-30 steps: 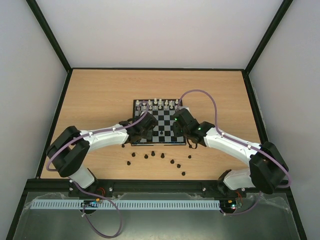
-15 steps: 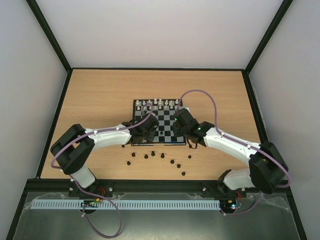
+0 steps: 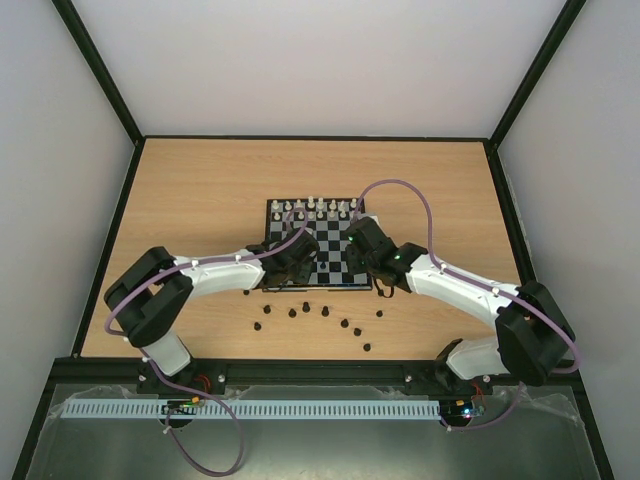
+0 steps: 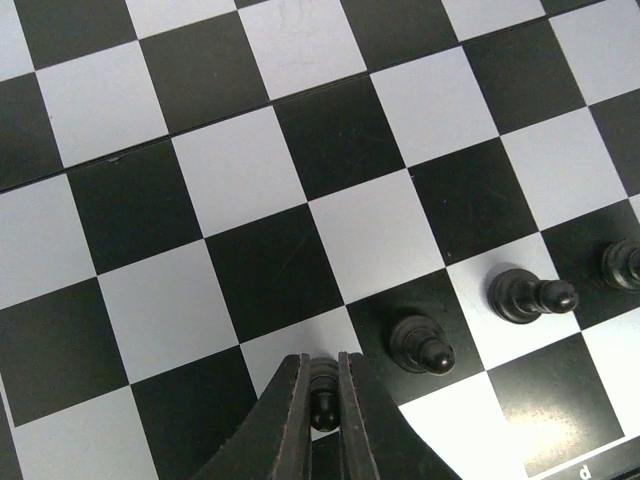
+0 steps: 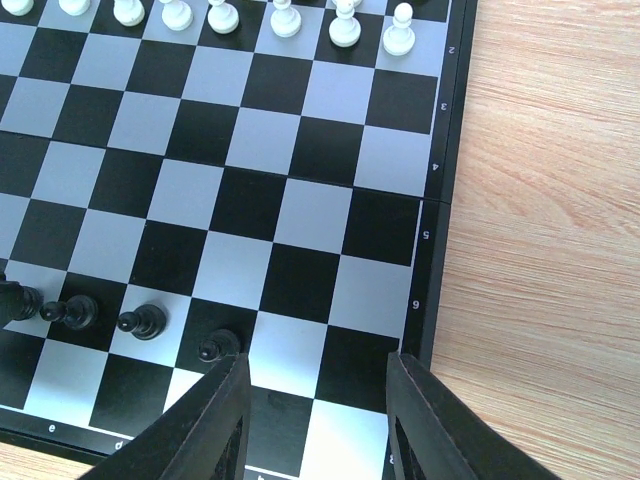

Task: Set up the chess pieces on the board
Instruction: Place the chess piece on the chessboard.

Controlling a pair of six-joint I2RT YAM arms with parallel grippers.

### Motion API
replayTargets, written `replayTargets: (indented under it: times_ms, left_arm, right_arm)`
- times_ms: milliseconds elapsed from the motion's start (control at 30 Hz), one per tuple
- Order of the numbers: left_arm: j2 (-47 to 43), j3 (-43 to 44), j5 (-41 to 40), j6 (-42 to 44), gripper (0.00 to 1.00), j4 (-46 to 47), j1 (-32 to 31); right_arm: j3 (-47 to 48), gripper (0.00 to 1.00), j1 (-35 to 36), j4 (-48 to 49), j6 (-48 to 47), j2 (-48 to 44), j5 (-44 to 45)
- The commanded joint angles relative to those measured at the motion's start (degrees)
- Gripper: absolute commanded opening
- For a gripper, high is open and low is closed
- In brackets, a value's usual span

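Note:
The black pawn's base is low inside the pale square and the pawn would stand there, so it is now time for my left gripper to open.
The board (image 3: pixel 330 232) lies mid-table with white pieces (image 3: pixel 315 208) on its far rows. My left gripper (image 4: pixel 322 360) is shut on a black pawn (image 4: pixel 322 398), held over a pale square near the board's near edge (image 4: pixel 260 190). Three black pawns (image 4: pixel 420 345) stand in a row to its right. My right gripper (image 5: pixel 315 362) is open and empty above the board's near right corner (image 5: pixel 300 215). A black pawn (image 5: pixel 218 346) stands just beside its left finger, with more pawns (image 5: pixel 142 322) in line to the left. In the top view, my left gripper (image 3: pixel 295 256) and right gripper (image 3: pixel 362 246) flank the board.
Several loose black pieces (image 3: pixel 305 305) lie scattered on the wooden table between the board and the arm bases. White pieces (image 5: pixel 285 18) line the board's far rows. Black frame rails border the table on all sides.
My left arm has shifted a little to the right over the board's near left part. My right arm has hardly moved.

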Motion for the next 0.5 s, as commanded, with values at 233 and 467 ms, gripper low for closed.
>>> replayTargets:
  times_ms: [233,467]
  left_arm:
    - [2.27,1.49,-0.47,0.09,0.02,-0.38,-0.33]
    - [1.35,1.21,-1.24,-0.45,0.06,-1.10,-0.32]
  right_arm:
    - [-0.46,0.38,-0.16,-1.34,0.46,0.40,-0.23]
    - [-0.52,0.38,-0.16,-1.26,0.52,0.23,-0.58]
